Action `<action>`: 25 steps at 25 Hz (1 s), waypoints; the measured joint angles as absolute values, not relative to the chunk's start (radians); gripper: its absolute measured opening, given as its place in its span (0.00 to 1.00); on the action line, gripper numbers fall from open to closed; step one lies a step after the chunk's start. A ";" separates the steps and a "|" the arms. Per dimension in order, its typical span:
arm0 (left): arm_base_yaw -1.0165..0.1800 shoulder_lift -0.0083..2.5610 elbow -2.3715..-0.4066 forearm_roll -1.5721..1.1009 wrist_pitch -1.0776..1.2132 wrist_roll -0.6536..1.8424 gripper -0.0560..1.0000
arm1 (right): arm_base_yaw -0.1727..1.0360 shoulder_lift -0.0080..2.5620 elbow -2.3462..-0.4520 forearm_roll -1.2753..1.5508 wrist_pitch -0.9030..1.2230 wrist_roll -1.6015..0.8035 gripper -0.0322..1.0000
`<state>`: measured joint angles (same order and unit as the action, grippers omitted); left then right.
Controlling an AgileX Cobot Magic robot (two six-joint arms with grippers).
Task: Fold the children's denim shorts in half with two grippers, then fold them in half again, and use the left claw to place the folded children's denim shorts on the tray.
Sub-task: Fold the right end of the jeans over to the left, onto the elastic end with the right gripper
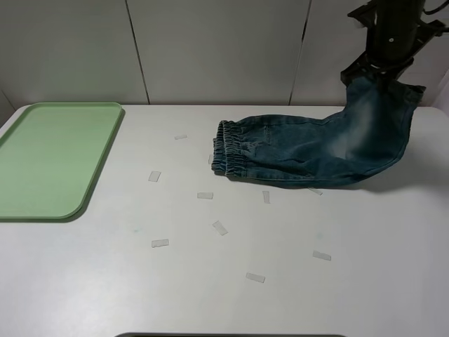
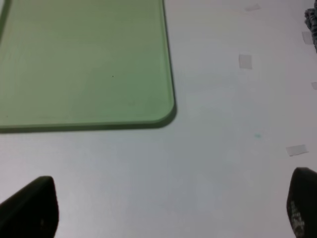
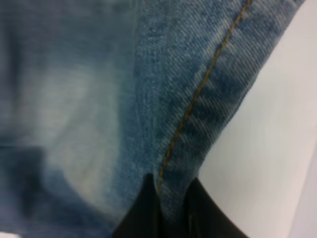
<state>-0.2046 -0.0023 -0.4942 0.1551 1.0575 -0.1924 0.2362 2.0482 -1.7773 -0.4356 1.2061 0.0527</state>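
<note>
My right gripper keeps holding the shorts for now, because it's too early to let go. It should first carry their hem (image 1: 412, 91), raised at the opposite end of the shorts, about 16 cm across toward the elastic waist (image 1: 229, 149) and lower it about 5 cm.
The children's denim shorts (image 1: 302, 151) lie on the white table right of centre, elastic waist toward the middle. Their far right end is lifted off the table by my right gripper (image 1: 381, 72), which is shut on the fabric. In the right wrist view the denim (image 3: 163, 99) with its orange seam fills the picture, pinched between the dark fingertips (image 3: 148, 208). My left gripper (image 2: 168, 210) is open and empty above bare table near the tray's corner; only its two fingertips (image 2: 29, 210) show. It is out of the high view. The pale green tray (image 1: 56, 158) lies at the far left.
Several small pieces of clear tape (image 1: 220, 227) are scattered on the table between the tray and the shorts and in front of them. Grey wall panels stand behind the table's back edge.
</note>
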 joint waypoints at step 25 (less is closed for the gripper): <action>-0.205 -0.002 -0.494 0.155 1.055 -0.192 0.91 | 0.521 2.129 -1.777 -0.426 1.151 0.321 0.04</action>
<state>-0.2046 -0.0023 -0.4942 0.1551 1.0553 -0.1924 0.5210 2.1290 -1.7773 -0.4257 1.1512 0.3214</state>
